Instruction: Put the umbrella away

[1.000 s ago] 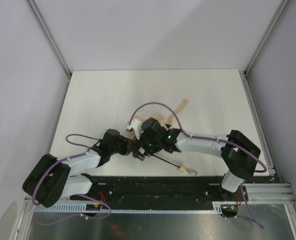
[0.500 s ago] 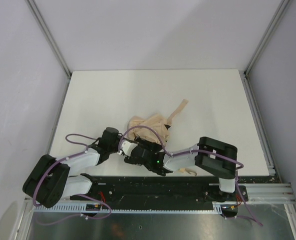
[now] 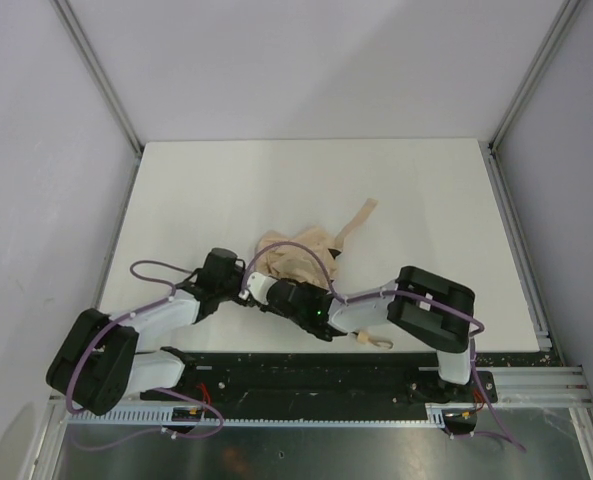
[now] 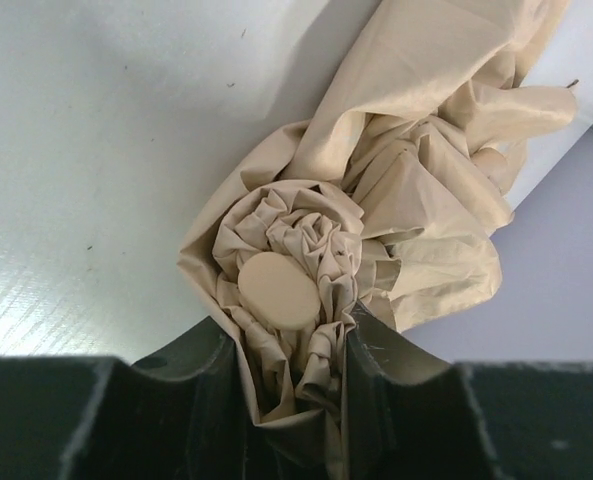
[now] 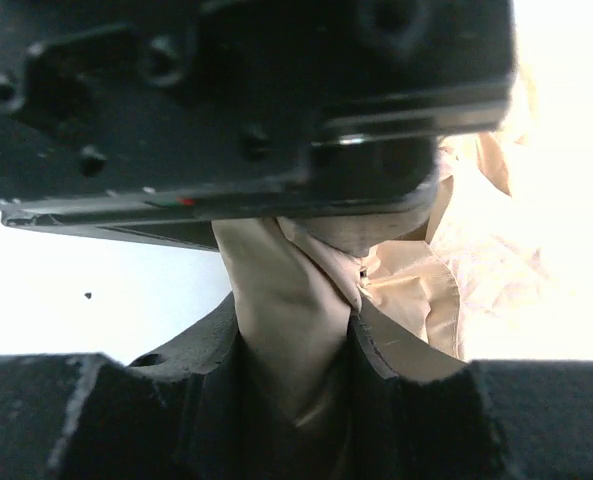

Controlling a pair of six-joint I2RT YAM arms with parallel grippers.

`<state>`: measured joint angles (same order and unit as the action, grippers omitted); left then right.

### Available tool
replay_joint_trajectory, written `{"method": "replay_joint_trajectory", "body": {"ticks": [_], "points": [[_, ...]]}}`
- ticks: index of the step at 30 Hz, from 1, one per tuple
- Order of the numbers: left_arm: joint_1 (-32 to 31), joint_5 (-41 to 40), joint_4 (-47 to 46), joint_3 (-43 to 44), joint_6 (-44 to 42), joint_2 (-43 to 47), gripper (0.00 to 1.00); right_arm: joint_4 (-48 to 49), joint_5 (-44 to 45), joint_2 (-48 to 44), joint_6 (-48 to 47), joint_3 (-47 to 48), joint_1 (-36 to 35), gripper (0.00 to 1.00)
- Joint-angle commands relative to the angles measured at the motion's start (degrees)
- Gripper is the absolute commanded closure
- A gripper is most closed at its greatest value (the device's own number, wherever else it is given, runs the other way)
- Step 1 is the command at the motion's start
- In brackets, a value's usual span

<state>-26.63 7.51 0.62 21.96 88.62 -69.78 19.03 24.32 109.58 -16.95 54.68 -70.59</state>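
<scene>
The umbrella's fabric would come along if I lifted my right gripper now. My fingers are closed on both sides of the twisted fold in the right wrist view.
The umbrella [image 3: 298, 258] lies crumpled in beige folds on the white table, its tan strap [image 3: 359, 216] trailing to the far right and its pale handle [image 3: 374, 342] near the front edge. My left gripper [image 3: 241, 285] is shut on the bunched top end. In the left wrist view the fabric [image 4: 416, 170] and round cap [image 4: 276, 290] sit just past the left gripper [image 4: 294, 360]. My right gripper [image 3: 261, 290] meets it from the right. In the right wrist view the right gripper [image 5: 294, 350] is shut on a twisted fold of the umbrella [image 5: 286, 290], right under the left gripper's black body [image 5: 226, 90].
The white table [image 3: 206, 190] is boxed in by grey walls with metal frame posts [image 3: 521, 100]. A black base rail [image 3: 306, 375] runs along the near edge. Purple cables [image 3: 306, 262] loop over both arms.
The right arm drew back from above the canopy toward the near edge and swung in beside the left gripper. Its jaws went from wide open to shut on the fabric. The left grip held.
</scene>
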Motion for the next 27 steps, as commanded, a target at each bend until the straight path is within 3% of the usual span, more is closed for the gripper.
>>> {"method": "replay_joint_trajectory", "body": {"ticks": [1,7,9,12,17,27], "points": [[2.99,0.53,4.2,2.95,-6.57,0.39,0.67,-12.57,-16.92,1.52,9.23,-1.73,5.54,1.0],[11.17,2.57,2.69,6.08,-17.89,5.31,0.15,-15.84,-33.11,3.01,14.42,-2.02,9.42,1.0],[15.03,4.28,2.64,6.21,-20.4,7.47,0.04,-16.3,-38.64,3.21,16.87,-1.98,11.04,1.0],[19.76,6.39,2.55,4.69,-22.14,11.4,0.01,-17.16,-47.5,4.2,20.74,-1.42,14.19,1.0],[20.88,10.49,2.41,2.31,-20.25,15.3,0.01,-23.64,-59.69,8.34,25.44,3.66,19.93,1.0],[13.31,9.9,1.34,0.46,-10.9,13.82,0.01,-21.7,-71.86,15.3,31.56,9.43,23.99,1.0]]}}
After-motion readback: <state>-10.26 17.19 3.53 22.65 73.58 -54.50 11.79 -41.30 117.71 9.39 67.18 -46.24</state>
